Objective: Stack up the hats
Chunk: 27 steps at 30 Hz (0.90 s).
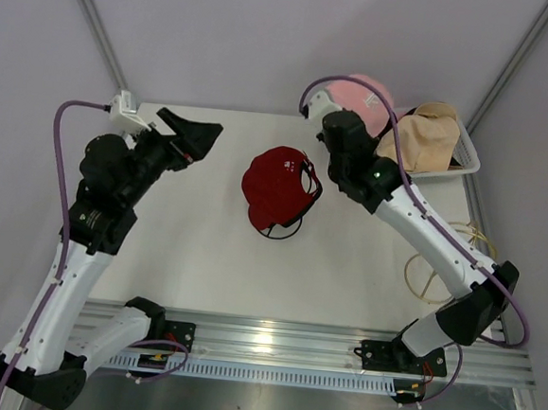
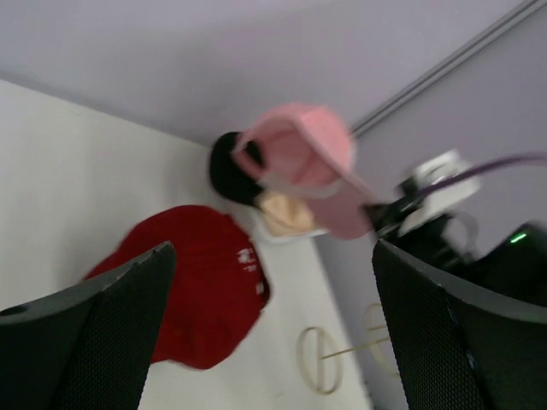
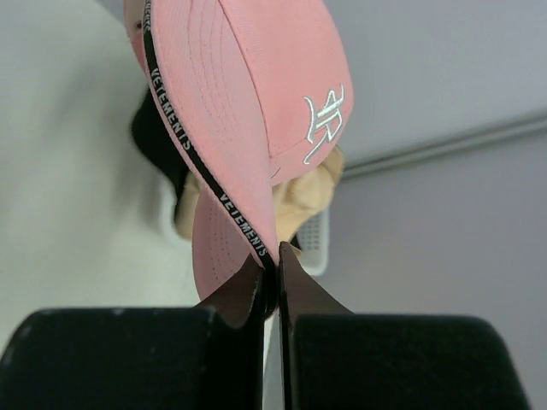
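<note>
My left gripper grabs the pink baseball cap's free rim across from my right gripper next, which leaves the cap's opening free to stack.
A red baseball cap [image 1: 277,188] lies on the white table [image 1: 204,247] at mid-table; it also shows in the left wrist view [image 2: 192,282]. My right gripper [image 3: 275,266] is shut on the rim of a pink baseball cap [image 3: 256,94] and holds it in the air near the basket, at the back right in the top view [image 1: 359,93]. A tan hat [image 1: 422,136] sits in the basket, with a black hat [image 3: 154,137] beside it. My left gripper [image 1: 189,137] is open and empty, raised left of the red cap. The pink cap is in all three views.
A white mesh basket [image 1: 468,156] stands at the table's back right corner. Thin tan ring-shaped loops [image 1: 432,274] lie on the right side of the table, also in the left wrist view [image 2: 320,359]. Grey walls close in the back and sides.
</note>
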Motion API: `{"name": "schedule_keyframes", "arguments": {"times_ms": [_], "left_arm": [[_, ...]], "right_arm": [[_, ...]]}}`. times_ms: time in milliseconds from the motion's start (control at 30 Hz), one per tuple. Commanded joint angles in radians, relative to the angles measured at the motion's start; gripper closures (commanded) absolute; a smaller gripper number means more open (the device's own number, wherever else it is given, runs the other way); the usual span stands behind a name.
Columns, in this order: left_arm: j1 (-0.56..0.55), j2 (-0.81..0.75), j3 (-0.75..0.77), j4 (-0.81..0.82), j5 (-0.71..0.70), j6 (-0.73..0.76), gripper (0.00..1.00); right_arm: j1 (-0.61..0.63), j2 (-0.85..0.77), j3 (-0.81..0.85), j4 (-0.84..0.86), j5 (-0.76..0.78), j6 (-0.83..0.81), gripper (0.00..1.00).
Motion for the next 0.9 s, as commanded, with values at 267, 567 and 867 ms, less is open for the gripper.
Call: {"name": "schedule_keyframes", "arguments": {"times_ms": [267,567,867], "left_arm": [[-0.168,0.275,0.072,0.377,-0.064,-0.491,0.06],[-0.222,0.407,0.101,0.544,-0.107,-0.676,0.08],[-0.268,0.499,0.191,0.589,-0.125,-0.639,0.13]], "right_arm": [[0.068,-0.208,-0.191,0.378,-0.237,-0.060,1.00],[0.093,-0.227,-0.236,0.439,-0.245,-0.095,1.00],[0.122,-0.168,-0.206,0.427,-0.208,-0.098,1.00]]}}
